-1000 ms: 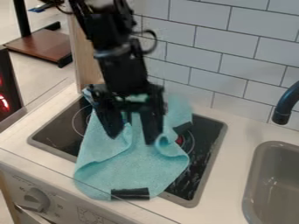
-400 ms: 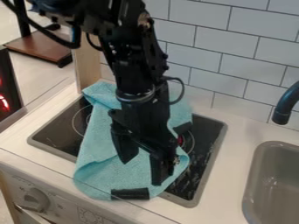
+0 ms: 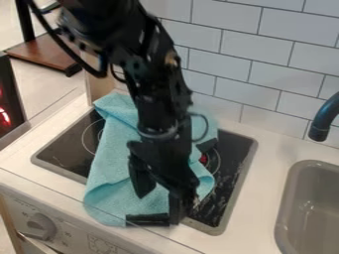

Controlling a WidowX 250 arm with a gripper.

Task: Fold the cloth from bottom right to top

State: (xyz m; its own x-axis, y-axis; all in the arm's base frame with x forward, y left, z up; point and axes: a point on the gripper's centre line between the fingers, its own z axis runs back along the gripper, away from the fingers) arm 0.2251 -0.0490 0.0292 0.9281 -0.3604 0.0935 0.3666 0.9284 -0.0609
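My gripper grabs the front edge of the cloth next, to fold it from bottom right to top.
My black gripper [image 3: 157, 206] hangs over the front part of the cloth, its two fingers spread apart. One finger is above the cloth's middle, and the other is at the lower right edge, beside the black strip. The light-blue cloth [image 3: 112, 166] lies rumpled across the dark stovetop [image 3: 63, 154], with a fold at its left front and its front end over the counter's front part. A black strip [image 3: 147, 220] lies at the cloth's front edge, another at its right side. The arm hides the cloth's centre.
To the right is a grey sink [image 3: 314, 208] with a black faucet [image 3: 323, 116] above it. White wall tiles [image 3: 255, 64] stand behind the stove. A knob [image 3: 39, 225] is on the front panel at lower left.
From over the cloth's middle, the gripper has moved toward the front and slightly right, most recently dropping a little lower at the front right edge. The cloth looks unmoved.
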